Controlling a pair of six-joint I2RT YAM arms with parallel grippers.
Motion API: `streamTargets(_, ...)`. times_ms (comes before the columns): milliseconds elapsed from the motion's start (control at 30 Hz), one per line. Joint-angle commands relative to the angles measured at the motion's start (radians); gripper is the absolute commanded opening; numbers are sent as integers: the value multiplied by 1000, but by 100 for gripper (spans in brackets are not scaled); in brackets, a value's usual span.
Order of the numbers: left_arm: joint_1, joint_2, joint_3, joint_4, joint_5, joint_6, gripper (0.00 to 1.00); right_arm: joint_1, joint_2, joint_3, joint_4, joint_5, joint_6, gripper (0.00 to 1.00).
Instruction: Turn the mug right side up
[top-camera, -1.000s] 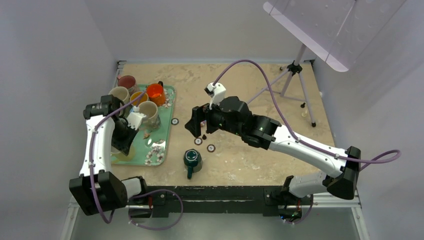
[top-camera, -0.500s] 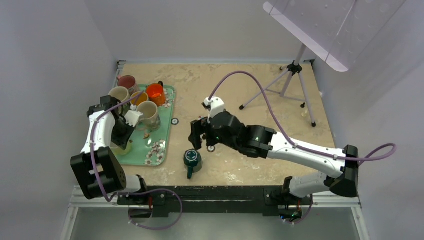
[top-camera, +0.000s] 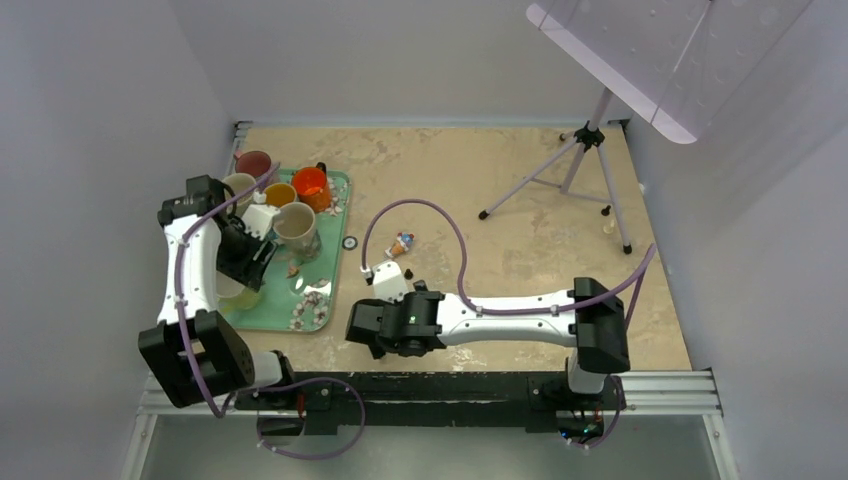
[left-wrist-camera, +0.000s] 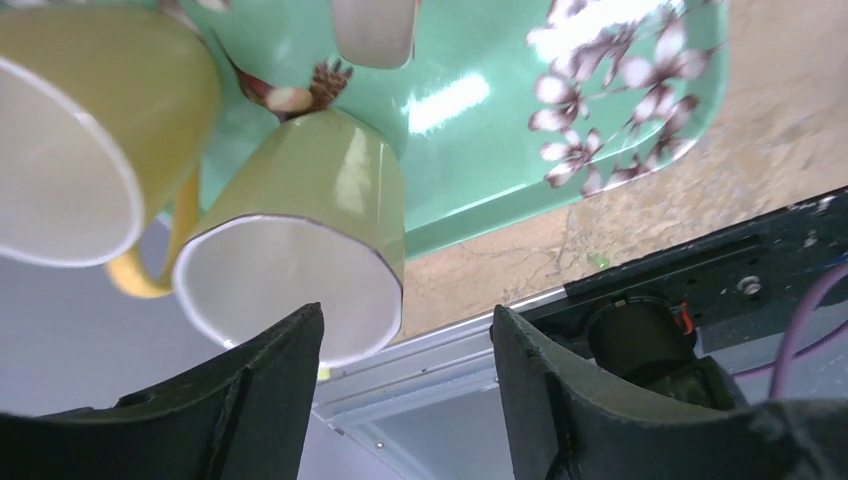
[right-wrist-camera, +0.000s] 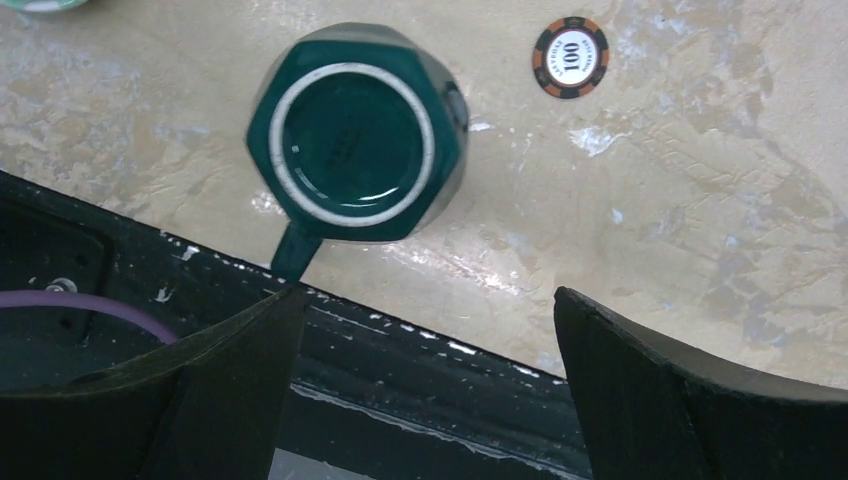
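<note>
The upside-down green mug should next be grabbed by its handle (right-wrist-camera: 296, 251) with my right gripper, which leaves the mug's rim free for my left gripper in turning it over.
The mug (right-wrist-camera: 355, 140) is dark green and stands upside down on the table, base up, with its handle (right-wrist-camera: 290, 255) pointing at the near edge. My right gripper (right-wrist-camera: 425, 300) hangs open just above it, nearer the table's front edge, with nothing between its fingers. In the top view the right wrist hides the mug. My left gripper (left-wrist-camera: 405, 315) is open over the near end of the green tray (left-wrist-camera: 480, 120). An upright yellow-green mug (left-wrist-camera: 300, 240) sits just beside its left finger, outside the jaws.
A second yellow-green mug (left-wrist-camera: 60, 130) stands next to the first. Several more mugs crowd the tray's (top-camera: 325, 235) far end, among them an orange one (top-camera: 311, 183). A poker chip (right-wrist-camera: 570, 57) lies beside the green mug. A tripod (top-camera: 590, 150) stands far right.
The right arm has swung from mid-table down to the near edge, over the green mug. The left gripper has opened beside the yellow-green mug on the tray.
</note>
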Motion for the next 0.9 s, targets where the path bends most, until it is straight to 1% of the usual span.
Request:
streamTargets(0,-6,-65,146,-150,143,-32,68,23,36,100,-43,71,85,95)
streamTargets(233,-73,-125,219,-189,233,-69,69,46,115,111,25,69,160,92)
streamTargets(267,-81,-128,225,-190,245,-74,69,46,128,104,41,56,170,90)
streamTargets(333,-93,-126,237,-193,257,-85,70,44,152,82,65,43,180,85)
streamTargets(467,-108,-125,252,-199,279,-97,70,22,167,8,34,70,275,66)
streamTargets(533,-114,-124,259,-200,287,-104,70,5,151,-51,70,75,287,61)
streamTargets(667,-119,-125,269,-204,297,-121,69,-9,110,-147,219,74,203,50)
streamTargets(767,-120,-133,267,-214,299,-117,69,-12,85,-213,313,86,118,48)
streamTargets(867,-120,-141,261,-211,285,-115,69,-16,70,-248,435,74,-17,47)
